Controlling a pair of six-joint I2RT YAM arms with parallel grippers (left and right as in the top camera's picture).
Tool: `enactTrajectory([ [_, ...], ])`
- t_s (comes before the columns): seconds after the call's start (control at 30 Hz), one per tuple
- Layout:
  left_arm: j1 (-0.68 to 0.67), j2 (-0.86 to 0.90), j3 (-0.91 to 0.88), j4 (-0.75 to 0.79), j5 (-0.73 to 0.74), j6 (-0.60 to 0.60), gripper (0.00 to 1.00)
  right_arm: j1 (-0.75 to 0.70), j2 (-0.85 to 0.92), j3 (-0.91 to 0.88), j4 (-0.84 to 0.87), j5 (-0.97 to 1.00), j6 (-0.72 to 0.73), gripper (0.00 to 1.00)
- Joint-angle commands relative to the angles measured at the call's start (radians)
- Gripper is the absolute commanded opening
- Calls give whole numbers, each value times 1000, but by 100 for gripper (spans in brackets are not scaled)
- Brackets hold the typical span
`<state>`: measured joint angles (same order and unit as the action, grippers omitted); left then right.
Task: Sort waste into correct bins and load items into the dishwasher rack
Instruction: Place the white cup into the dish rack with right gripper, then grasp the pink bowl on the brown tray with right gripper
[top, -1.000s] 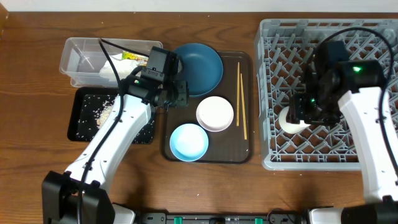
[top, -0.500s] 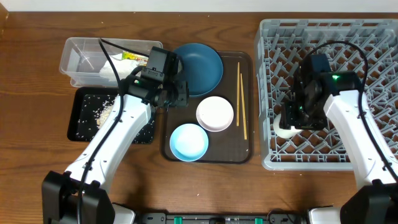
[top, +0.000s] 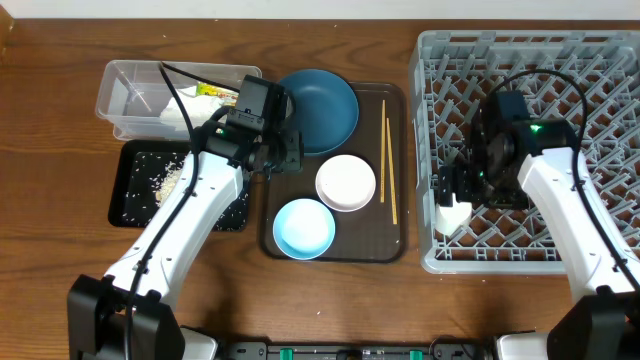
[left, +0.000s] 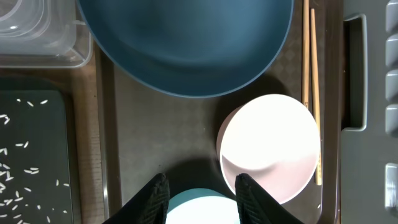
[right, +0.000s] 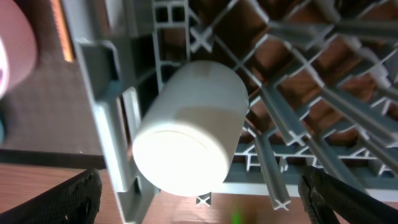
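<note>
Next, my right gripper grabs the pink bowl by its rim (top: 374, 185), so the opposite edge stays free to load between the rack's wires.
The white cup (right: 193, 130) stands upside down in the front left corner of the grey dishwasher rack (top: 600, 60). My right gripper (top: 452, 200) hangs over it, open wide, with both fingers clear of the cup (top: 449, 215). Over the brown serving tray (top: 395, 245), my left gripper (left: 202, 186) is open and holds nothing, just above the light blue bowl (top: 304, 228). The big blue plate (top: 325, 105), a white bowl (top: 346, 182) and the chopsticks (top: 388, 160) also rest on that tray.
A clear tub (top: 135, 90) at the back left holds white tissue (top: 175, 115) and a yellow-green wrapper (top: 212, 92). In front of it a flat black tray (top: 135, 185) carries scattered rice. Upright pegs fill the rack floor (right: 298, 118).
My right gripper carried the cup toward the rack's front left corner and opened, letting it go. The left arm has not moved.
</note>
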<state>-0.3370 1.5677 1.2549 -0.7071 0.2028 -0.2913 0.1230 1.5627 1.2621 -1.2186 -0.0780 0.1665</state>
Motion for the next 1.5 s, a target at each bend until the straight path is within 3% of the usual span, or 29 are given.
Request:
enactTrajectory([
  [0.0,-1,3,-10,-3,-13,9,38,10,-8,100,-5,-2,20,98],
  [0.17,-1,3,-10,-2,-13,9,39,16,-23,229,11,-44,20,88],
  [0.37,38,-1,-6,19,-13,9,45,124,-8,229,215,-76,63,78],
  [0.73,179,-46,-3,-12,-13,9,49,347,256,220,338,73,187,68],
  [1.07,182,-45,-3,-43,-13,9,65,371,411,220,352,16,115,56],
  [1.17,182,-45,-3,-45,-13,9,76,384,438,220,359,14,107,54],
  [1.47,182,-45,-3,-45,-13,9,84,414,484,219,383,18,98,29],
])
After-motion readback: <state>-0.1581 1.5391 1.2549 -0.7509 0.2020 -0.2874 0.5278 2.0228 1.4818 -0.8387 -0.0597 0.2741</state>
